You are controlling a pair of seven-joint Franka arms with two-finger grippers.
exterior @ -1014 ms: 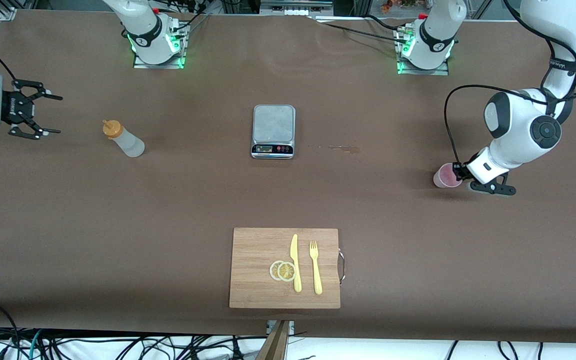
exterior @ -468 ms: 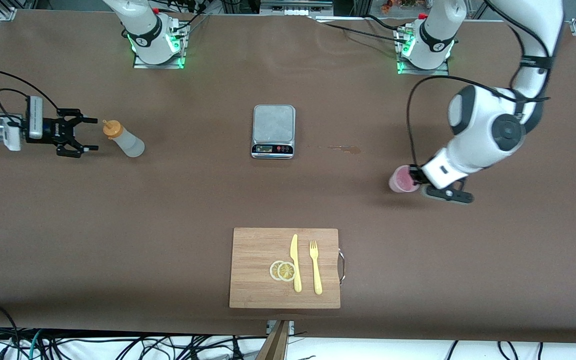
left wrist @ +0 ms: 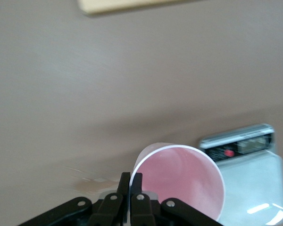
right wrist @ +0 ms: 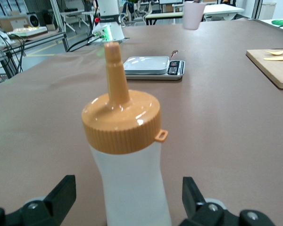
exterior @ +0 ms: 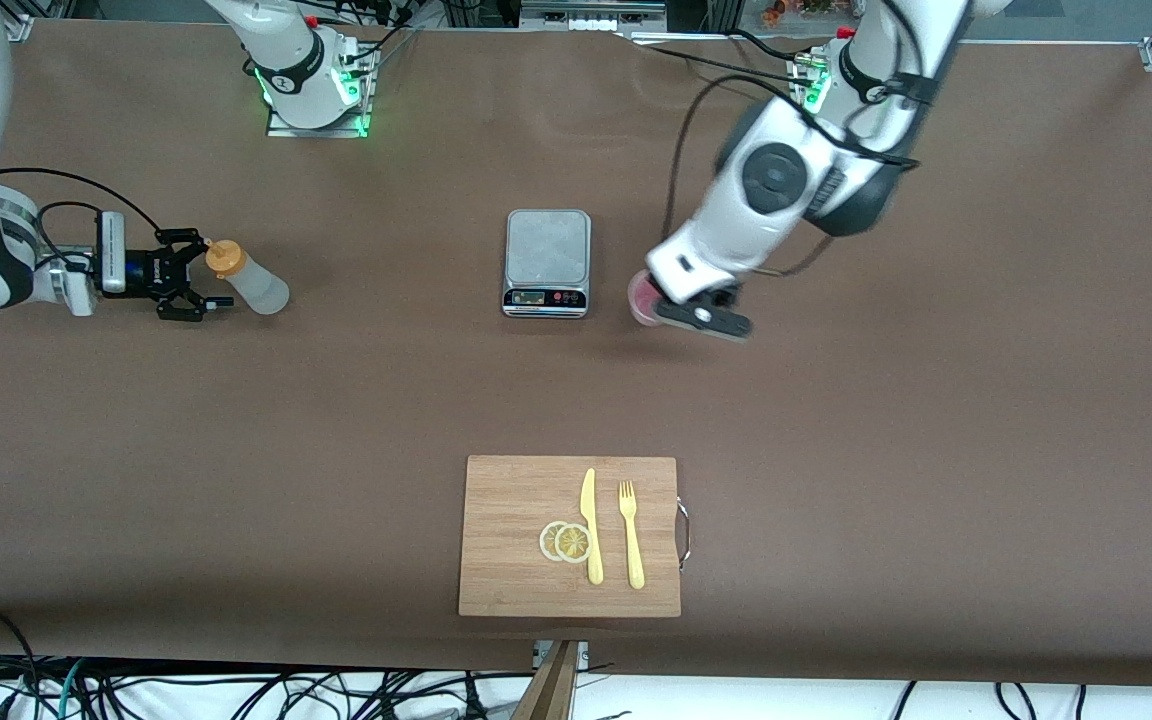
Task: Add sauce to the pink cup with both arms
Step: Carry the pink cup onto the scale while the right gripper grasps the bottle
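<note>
I need to grab the sauce bottle by its body below the cap (right wrist: 133, 186) with my right gripper. The bottle's orange nozzle (right wrist: 115, 73) then stays free to pour into the pink cup.
The sauce bottle (exterior: 254, 287) stands on the table toward the right arm's end, with its orange cap (exterior: 223, 258) on. My right gripper (exterior: 206, 272) is open with its fingertips just short of the bottle, not touching it. In the right wrist view the bottle (right wrist: 127, 155) fills the gap of the gripper (right wrist: 127, 200). My left gripper (exterior: 678, 308) is shut on the rim of the pink cup (exterior: 641, 298) and holds it over the table beside the grey scale (exterior: 547, 262). The left wrist view shows the fingers (left wrist: 125, 184) pinching the cup's (left wrist: 181, 179) wall.
A wooden cutting board (exterior: 516, 540) with a yellow knife (exterior: 591, 525), a fork (exterior: 630, 535) and lemon slices (exterior: 566, 541) lies nearer the front camera. A small sauce stain (exterior: 681, 296) marks the table by the cup. The scale also shows in the left wrist view (left wrist: 254, 188).
My left arm has carried the pink cup from its end of the table to beside the scale. My right gripper has moved toward the bottle and is now just short of it.
</note>
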